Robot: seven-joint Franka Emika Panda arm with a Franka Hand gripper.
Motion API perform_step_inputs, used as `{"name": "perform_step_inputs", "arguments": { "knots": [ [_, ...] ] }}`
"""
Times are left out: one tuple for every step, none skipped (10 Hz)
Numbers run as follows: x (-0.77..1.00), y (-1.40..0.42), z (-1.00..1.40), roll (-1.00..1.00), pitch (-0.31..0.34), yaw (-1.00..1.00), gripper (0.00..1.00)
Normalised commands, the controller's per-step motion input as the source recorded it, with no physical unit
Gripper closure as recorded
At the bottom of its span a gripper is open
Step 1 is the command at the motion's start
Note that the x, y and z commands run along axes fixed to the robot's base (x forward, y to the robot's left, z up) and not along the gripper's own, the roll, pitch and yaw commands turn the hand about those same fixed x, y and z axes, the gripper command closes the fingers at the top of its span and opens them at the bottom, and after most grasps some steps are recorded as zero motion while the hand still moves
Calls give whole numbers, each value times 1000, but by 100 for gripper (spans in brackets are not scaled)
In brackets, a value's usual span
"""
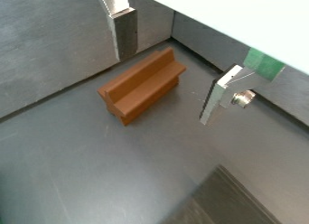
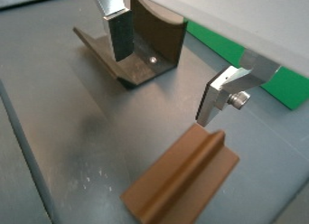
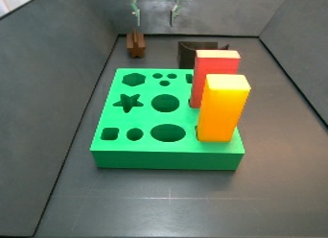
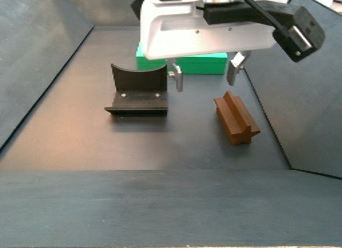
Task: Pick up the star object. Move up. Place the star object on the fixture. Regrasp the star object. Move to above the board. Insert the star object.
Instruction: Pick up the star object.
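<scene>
My gripper is to grab the star object next across its long fluted body point(image 3: 136, 46) point(image 1: 143, 86), so that it can lift the star object to place it on the fixture.
The star object point(image 4: 237, 119), a dark-brown peg, lies flat on the grey floor near the right wall, as a side view shows. It shows in both wrist views point(image 1: 143, 83) point(image 2: 182, 178). The fixture point(image 4: 138, 92), a dark L-shaped bracket, stands to its left and also appears in a wrist view point(image 2: 135, 49). My gripper point(image 4: 205, 77) hangs open above the floor between the two, with nothing between its fingers point(image 1: 223, 94). The green board point(image 3: 167, 122) with its cut-out holes fills the middle of the floor. The peg point(image 3: 136, 42) rests beyond the board's far edge.
A red block point(image 3: 216, 71) and a taller yellow-orange block point(image 3: 223, 107) stand on the board's right side. Grey walls enclose the floor on all sides. The board's edge point(image 2: 285, 88) lies close behind my gripper.
</scene>
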Motion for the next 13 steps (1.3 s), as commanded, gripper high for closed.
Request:
{"name": "perform_step_inputs", "arguments": {
  "knots": [
    [-200, 17, -211, 126, 30, -69, 0],
    [-349, 140, -263, 86, 16, -143, 0],
    [-174, 114, -294, 86, 37, -146, 0],
    [-269, 109, -271, 81, 19, -129, 0],
    [-306, 266, -357, 51, 20, -140, 0],
    [-271, 294, -431, 0, 1, -297, 0],
    [-560, 271, -334, -3, 0, -557, 0],
    [-197, 277, -226, -20, 0, -343, 0],
    [-314, 311, -326, -11, 0, -363, 0],
    [-326, 274, -289, 0, 0, -300, 0],
    [-163, 140, -300, -40, 0, -120, 0],
    [-134, 14, -171, 0, 0, -66, 0],
    [0, -17, 0, 0, 0, 0, 0]
  ]
}}
